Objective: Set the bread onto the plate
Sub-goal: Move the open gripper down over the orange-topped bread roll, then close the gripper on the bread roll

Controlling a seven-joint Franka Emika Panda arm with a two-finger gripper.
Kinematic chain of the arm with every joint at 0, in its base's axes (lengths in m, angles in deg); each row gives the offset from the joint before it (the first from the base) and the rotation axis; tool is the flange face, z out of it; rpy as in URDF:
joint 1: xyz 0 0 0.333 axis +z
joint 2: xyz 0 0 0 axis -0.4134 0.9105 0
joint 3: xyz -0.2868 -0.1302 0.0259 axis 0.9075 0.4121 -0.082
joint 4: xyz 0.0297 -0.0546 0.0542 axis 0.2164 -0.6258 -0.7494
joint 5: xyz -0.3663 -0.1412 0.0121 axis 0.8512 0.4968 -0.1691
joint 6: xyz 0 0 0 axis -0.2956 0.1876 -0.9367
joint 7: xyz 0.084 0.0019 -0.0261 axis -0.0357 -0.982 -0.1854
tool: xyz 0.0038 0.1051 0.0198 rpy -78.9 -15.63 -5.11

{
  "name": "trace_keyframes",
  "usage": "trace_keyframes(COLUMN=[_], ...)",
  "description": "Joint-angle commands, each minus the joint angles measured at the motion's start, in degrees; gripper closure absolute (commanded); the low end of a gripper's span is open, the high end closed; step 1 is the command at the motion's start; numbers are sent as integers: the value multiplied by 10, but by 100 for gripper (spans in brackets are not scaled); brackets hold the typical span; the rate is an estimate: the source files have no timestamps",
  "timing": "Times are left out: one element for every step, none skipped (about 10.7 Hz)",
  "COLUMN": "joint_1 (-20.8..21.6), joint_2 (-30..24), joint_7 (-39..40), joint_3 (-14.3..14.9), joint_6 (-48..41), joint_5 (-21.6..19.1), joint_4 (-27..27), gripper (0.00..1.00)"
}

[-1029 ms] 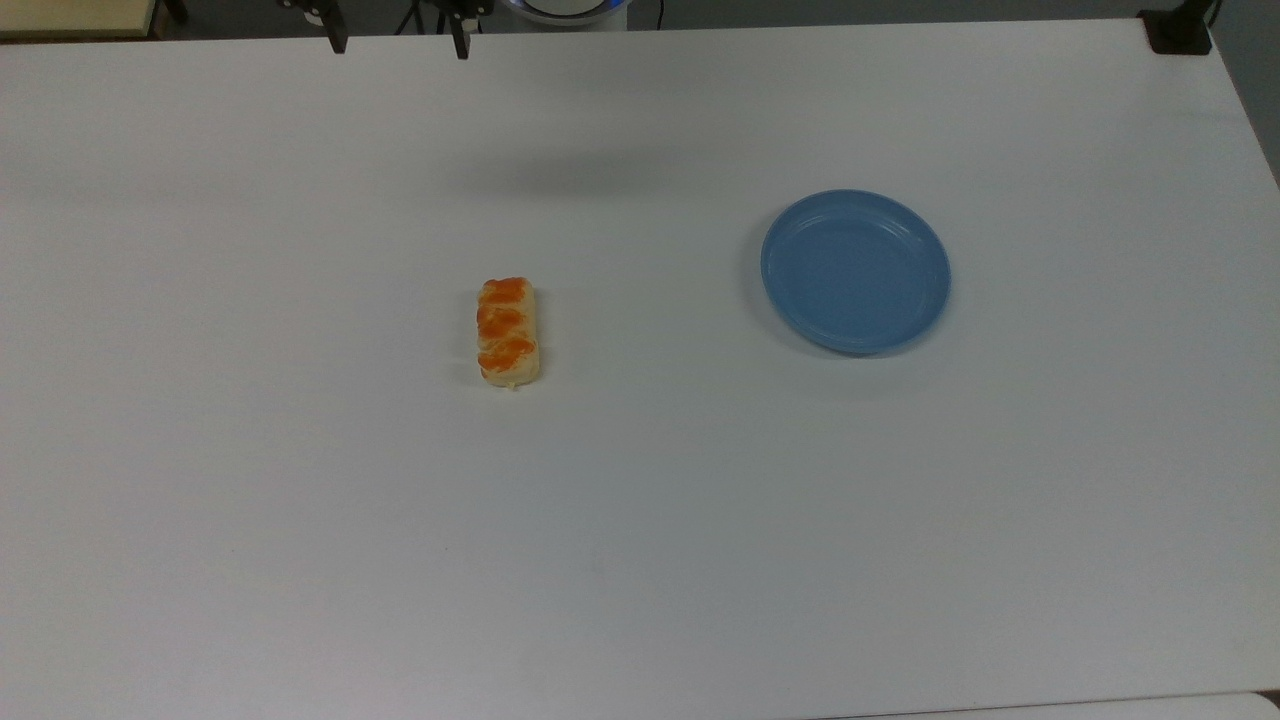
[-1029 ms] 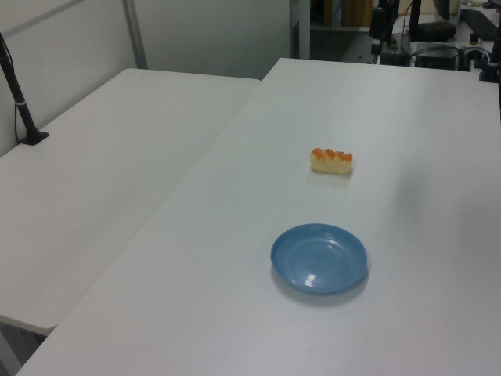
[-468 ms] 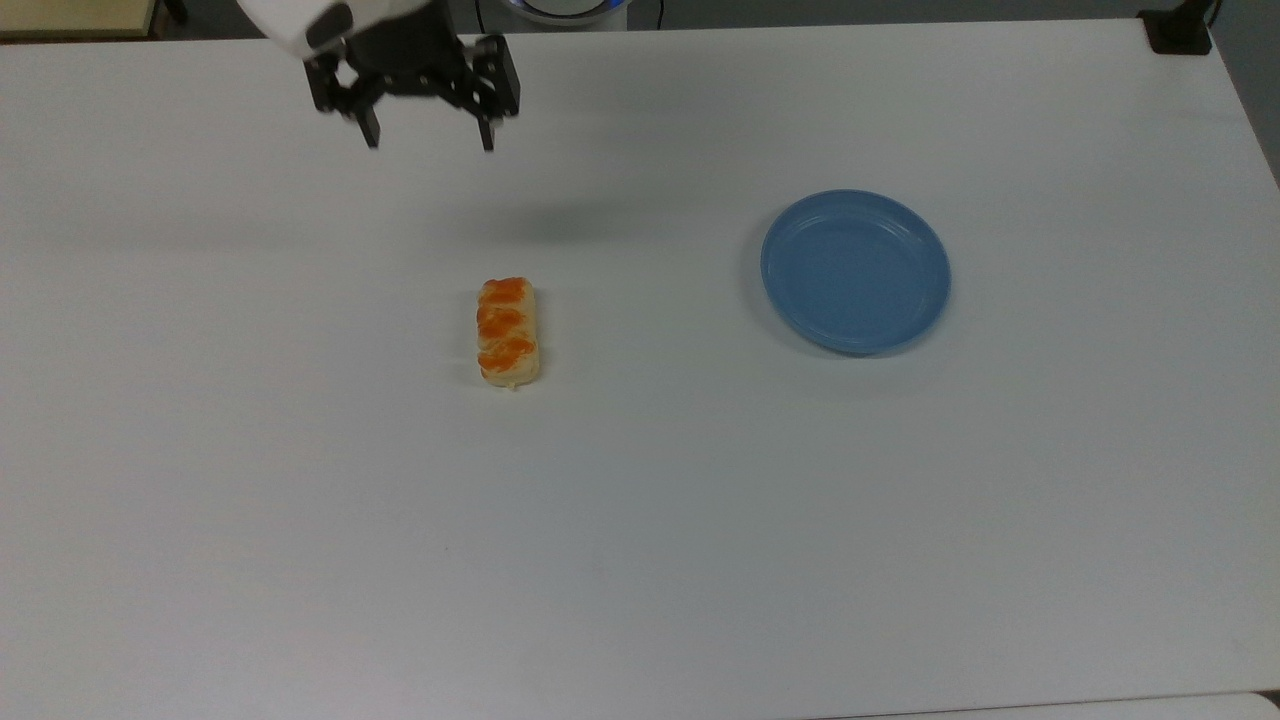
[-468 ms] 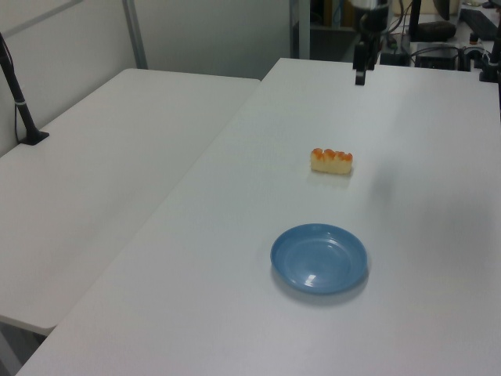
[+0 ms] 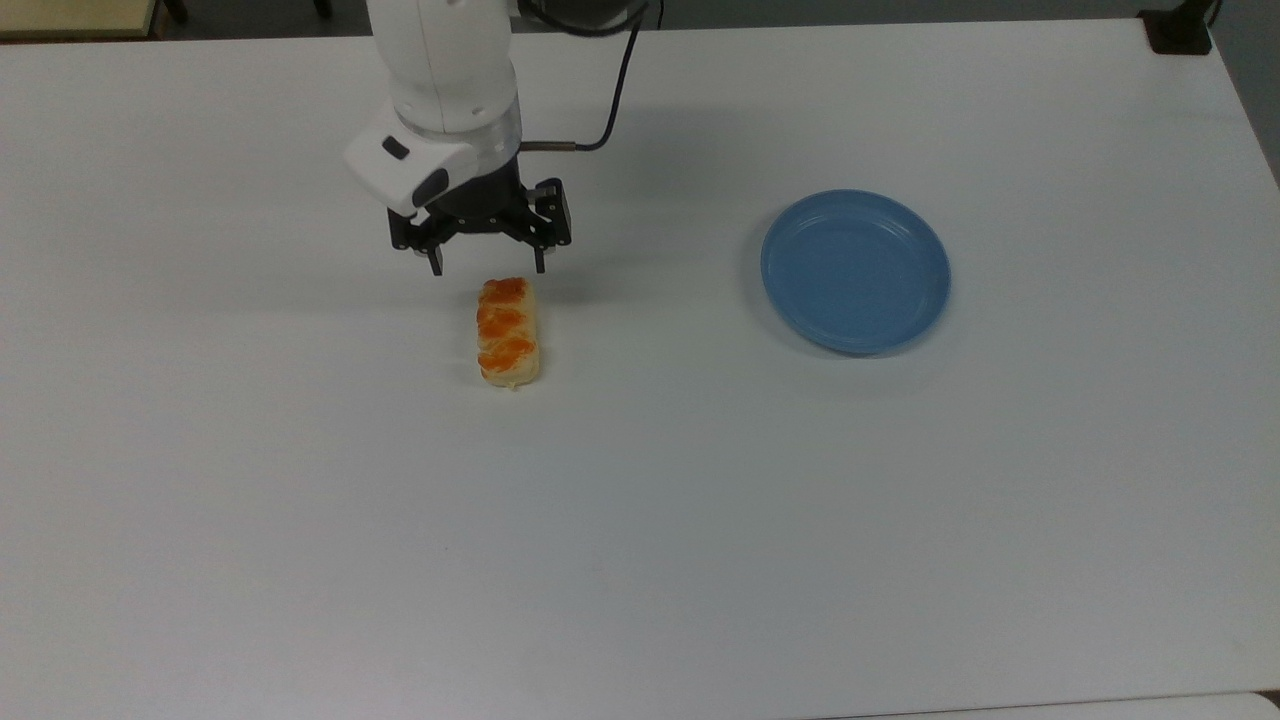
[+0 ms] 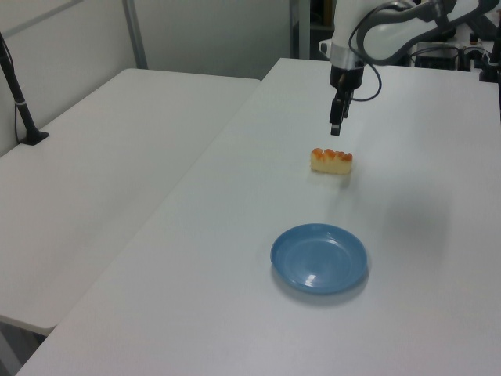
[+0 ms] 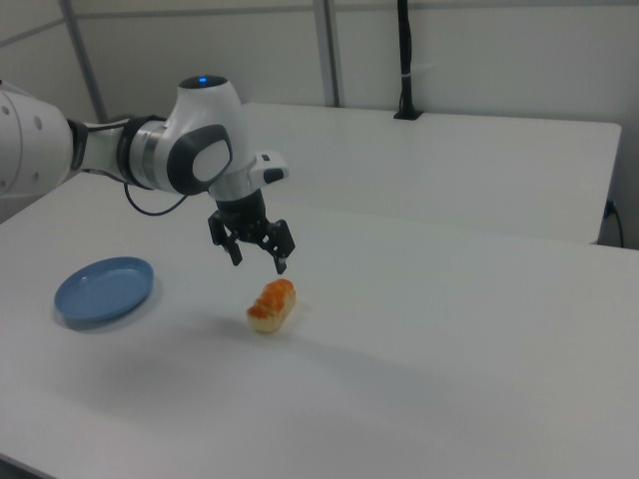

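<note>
The pale-yellow loaf needs to be picked up by its long sides with my gripper next, so that I can put the bread onto the blue plate (image 6: 319, 258).
The bread (image 5: 508, 331) is a pale-yellow loaf with orange-brown bumps, lying flat on the white table (image 5: 640, 560); it also shows in the left view (image 6: 332, 160) and the right view (image 7: 272, 304). The blue plate (image 5: 855, 271) sits bare to the top view's right of the bread, seen too at the left view's lower middle (image 6: 318, 258) and the right view's left (image 7: 104, 289). My gripper (image 5: 488, 268) hangs open in the air above the bread's far end, fingers pointing down, nothing between them (image 6: 334, 128) (image 7: 260, 262).
A second white table (image 6: 102, 172) adjoins on the left view's left. A black post on a clamp base (image 6: 19, 102) stands there, and another post (image 7: 404, 60) rises at the right view's far side. A black clamp (image 5: 1178, 30) sits at the top view's upper right corner.
The arm has come forward and down from the table's far edge to just above the bread's far end. Its fingers stay open. Bread and plate have not moved.
</note>
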Motion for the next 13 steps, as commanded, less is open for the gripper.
trace_keyframes(joint_1=[11, 11, 14, 15, 16, 16, 16, 16, 16, 17, 18, 18, 18], joint_2=[22, 33, 42, 51, 61, 68, 76, 84, 91, 94, 93, 93, 91], joint_7=[-1, -12, -15, -15, -15, -15, -15, -15, -15, -15, -16, -16, -16], joint_3=[5, 5, 3, 3, 2, 2, -1, -4, -5, -5, -5, -5, -5], joint_6=[49, 67, 76, 78, 82, 88, 94, 100, 102, 102, 102, 101, 99], joint_5=[-8, -8, -8, -7, -7, -7, -4, 0, 9, 15, 15, 15, 15], joint_4=[-11, -11, -11, -10, -6, -6, -6, -6, -6, -6, -6, -6, -6], gripper=[0, 0, 0, 0, 0, 0, 0, 0, 14, 37, 60, 71, 77])
